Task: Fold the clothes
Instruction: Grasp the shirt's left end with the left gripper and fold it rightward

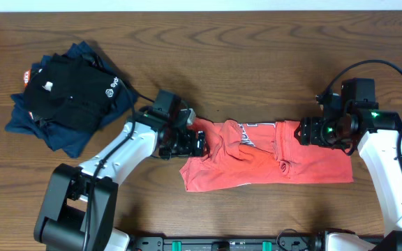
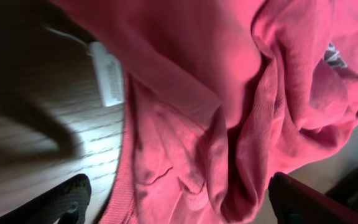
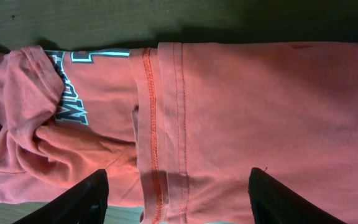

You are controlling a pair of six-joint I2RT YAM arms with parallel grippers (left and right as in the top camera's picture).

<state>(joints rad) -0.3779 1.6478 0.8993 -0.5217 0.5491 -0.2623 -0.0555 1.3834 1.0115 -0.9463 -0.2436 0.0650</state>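
The coral-red T-shirt (image 1: 271, 162) needs to be picked up next by its bunched collar end (image 1: 210, 139) with my left gripper. Then that crumpled end can be folded over the flat part.
The coral-red T-shirt (image 1: 271, 162) lies crumpled lengthwise across the table's middle, its lettering partly showing. My left gripper (image 1: 185, 141) is open at the shirt's left end, its fingers spread either side of the bunched collar area (image 2: 191, 186); a white object with a cord lies on the wood beside it. My right gripper (image 1: 311, 131) is open over the shirt's top right edge, its fingers straddling a stitched hem (image 3: 160, 143). Neither gripper holds the cloth.
A pile of navy-blue folded garments with a black shirt on top (image 1: 65, 94) lies at the back left. The wooden table (image 1: 257, 56) stretches behind the shirt. The arm bases stand at the front edge.
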